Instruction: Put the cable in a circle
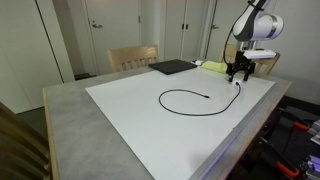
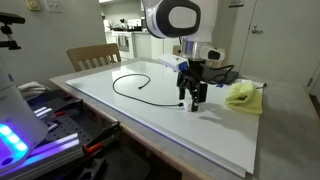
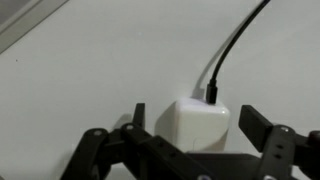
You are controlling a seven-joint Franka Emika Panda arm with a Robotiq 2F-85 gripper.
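Note:
My gripper should close on the white block (image 1: pixel 238 80) (image 3: pixel 200 122) now. The block is between my open fingers with a gap on each side, so they would hold it.
The thin black cable (image 1: pixel 162 100) lies on the white sheet (image 1: pixel 130 115) in an open loop, with one small plug end free inside the curve. It shows in both exterior views (image 2: pixel 114 83). Its other end (image 3: pixel 235 45) runs into a white charger block (image 3: pixel 200 122). My gripper (image 1: pixel 238 73) is low over the table at that end (image 2: pixel 192 95). In the wrist view its two fingers (image 3: pixel 195 118) stand on either side of the white block with a gap on each side. The gripper is open and holds nothing.
A flat black pad (image 1: pixel 172 67) lies at the sheet's far edge. A yellow cloth (image 2: pixel 240 95) lies close beside the gripper. A wooden chair (image 1: pixel 133 57) stands behind the table. The table edge is near the gripper.

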